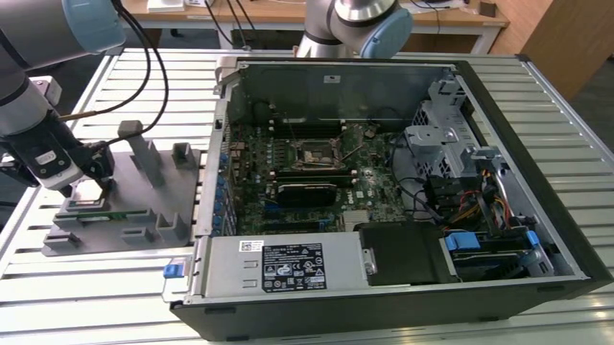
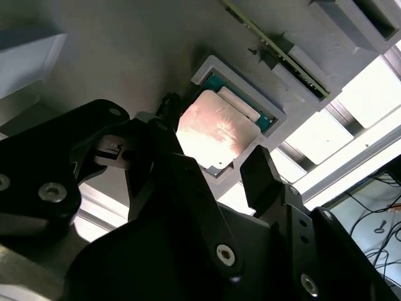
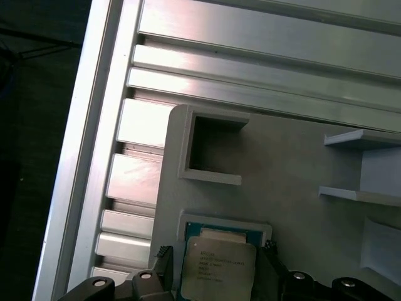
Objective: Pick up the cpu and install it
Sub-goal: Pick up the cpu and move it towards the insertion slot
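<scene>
The tray's raised rim wraps the end of the cpu [image 2: 216,128], so my gripper should next grab the cpu's exposed side edges, where the fingers fit.
The cpu [image 2: 216,128], a small square chip with a silvery top plate, lies flat in a raised-rim pocket of the grey tray [image 1: 134,233]; the first wrist view shows the cpu [image 3: 218,268] from straight above. My gripper [image 2: 213,132] hangs just over it, its two black fingers standing open on opposite sides of the chip with small gaps. In the exterior view the gripper [image 1: 82,188] is low over the tray's left part. The silvery metal socket frame [image 1: 314,153] sits in the middle of the green motherboard inside the open computer case [image 1: 537,201].
A narrow green memory stick [image 1: 106,213] lies in a slot on the tray beside the chip's pocket. Grey upright posts [image 1: 144,154] rise from the tray. An empty square pocket [image 3: 213,150] is close by. The slatted metal table [image 1: 96,302] carries everything.
</scene>
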Controlling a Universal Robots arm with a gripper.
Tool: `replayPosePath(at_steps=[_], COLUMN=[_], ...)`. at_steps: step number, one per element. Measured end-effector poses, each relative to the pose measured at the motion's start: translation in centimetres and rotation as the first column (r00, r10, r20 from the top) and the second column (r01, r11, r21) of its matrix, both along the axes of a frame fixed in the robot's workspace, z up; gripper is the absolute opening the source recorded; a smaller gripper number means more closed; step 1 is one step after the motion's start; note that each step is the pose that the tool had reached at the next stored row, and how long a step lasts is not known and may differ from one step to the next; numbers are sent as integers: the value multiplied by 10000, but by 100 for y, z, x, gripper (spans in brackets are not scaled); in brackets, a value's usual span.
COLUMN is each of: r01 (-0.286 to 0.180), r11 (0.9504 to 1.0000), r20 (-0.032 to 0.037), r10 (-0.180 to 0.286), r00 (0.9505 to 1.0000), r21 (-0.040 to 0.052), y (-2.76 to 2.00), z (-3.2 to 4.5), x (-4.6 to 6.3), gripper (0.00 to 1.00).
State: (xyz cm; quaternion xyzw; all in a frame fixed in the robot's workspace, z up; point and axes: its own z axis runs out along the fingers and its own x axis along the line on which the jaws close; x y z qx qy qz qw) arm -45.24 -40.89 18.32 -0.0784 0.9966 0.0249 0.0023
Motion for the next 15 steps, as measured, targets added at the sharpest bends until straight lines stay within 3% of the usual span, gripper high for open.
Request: replayPosePath(at_steps=[4,5,15], r01=[26,36,125], r11=[10000,10000,9999], r20=[1,2,0], r10=[-26,-36,-125], r00=[10000,10000,9999], r21=[-3,-6,-45], y=[0,0,0], z=[5,6,30], x=[1,0,0], gripper=[63,58,58])
